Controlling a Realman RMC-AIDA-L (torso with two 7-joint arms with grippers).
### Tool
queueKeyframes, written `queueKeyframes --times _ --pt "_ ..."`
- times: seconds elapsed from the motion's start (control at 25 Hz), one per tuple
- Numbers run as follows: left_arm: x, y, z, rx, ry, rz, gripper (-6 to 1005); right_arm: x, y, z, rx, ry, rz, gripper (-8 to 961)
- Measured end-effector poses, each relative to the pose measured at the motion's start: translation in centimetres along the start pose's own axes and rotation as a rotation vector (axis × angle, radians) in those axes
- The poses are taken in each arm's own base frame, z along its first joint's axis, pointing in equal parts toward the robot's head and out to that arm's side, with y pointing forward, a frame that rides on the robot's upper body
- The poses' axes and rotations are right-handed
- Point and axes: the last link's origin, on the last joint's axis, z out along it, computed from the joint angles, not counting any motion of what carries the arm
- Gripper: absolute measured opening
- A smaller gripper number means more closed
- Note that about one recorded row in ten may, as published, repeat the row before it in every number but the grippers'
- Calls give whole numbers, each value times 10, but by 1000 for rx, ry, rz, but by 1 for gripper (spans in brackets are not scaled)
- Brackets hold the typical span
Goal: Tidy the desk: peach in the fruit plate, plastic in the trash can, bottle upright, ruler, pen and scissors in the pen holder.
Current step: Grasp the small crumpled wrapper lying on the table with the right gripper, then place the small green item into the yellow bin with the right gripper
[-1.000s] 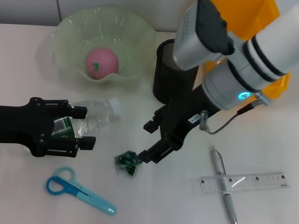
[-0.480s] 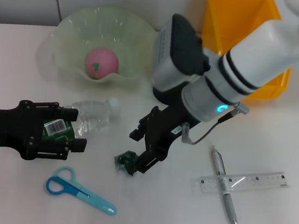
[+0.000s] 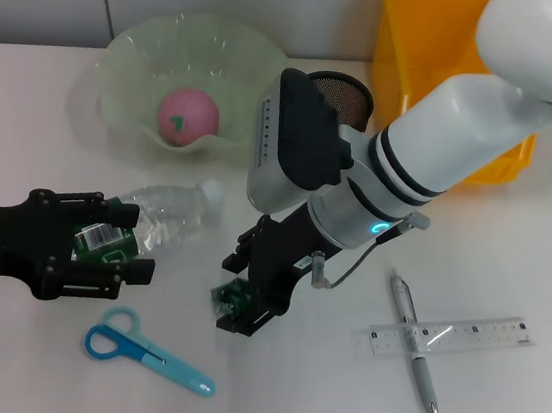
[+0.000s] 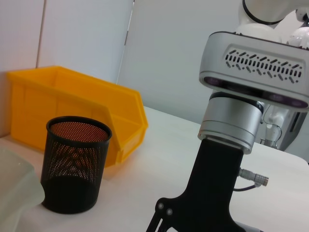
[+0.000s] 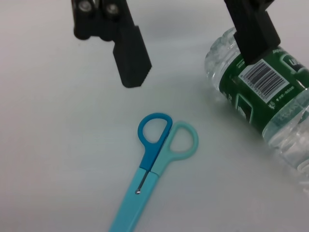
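The fingers of my right gripper are beside the crumpled green plastic (image 3: 231,298) on the desk. My right gripper will close now. Closing now would catch the plastic.
A clear bottle (image 3: 170,212) with a green label lies on its side at the front left. My left gripper (image 3: 138,242) is open and hovers well above its labelled end. In the right wrist view, one left finger (image 5: 252,34) shows over the bottle (image 5: 263,92) and the other finger (image 5: 129,60) stands clear of it. My right gripper (image 3: 241,303) is down over the crumpled green plastic (image 3: 231,298), open, with a finger on either side. The blue scissors (image 3: 149,351) lie in front of the bottle. Pen (image 3: 412,358) and ruler (image 3: 448,335) lie crossed at the right. The peach (image 3: 186,117) sits in the fruit plate (image 3: 134,48).
The black mesh pen holder (image 3: 343,94) stands behind my right arm, partly hidden, and shows whole in the left wrist view (image 4: 75,169). The yellow trash can (image 3: 432,44) is at the back right, just to the right of the pen holder. The scissors (image 5: 157,159) lie close beside the bottle.
My right arm has swung left and down, bringing its gripper from beside the plastic to over it. The left gripper has moved slightly left above the bottle.
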Motion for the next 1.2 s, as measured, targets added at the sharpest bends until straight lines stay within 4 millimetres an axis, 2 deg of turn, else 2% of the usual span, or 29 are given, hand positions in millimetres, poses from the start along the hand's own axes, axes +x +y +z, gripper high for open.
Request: queueKeyframes --times 0.48,0.6,1.0,1.2 --pt "0 0 0 -1 3 1 784 3 -1 4 11 6 4 752" --pt "1 0 0 2 8 1 785 2 -1 5 17 -5 6 721" --pt "1 0 -1 3 9 1 785 2 -1 5 19 -9 10 299" --pt "0 0 -1 1 10 -1 785 0 -1 1 14 -29 22 237"
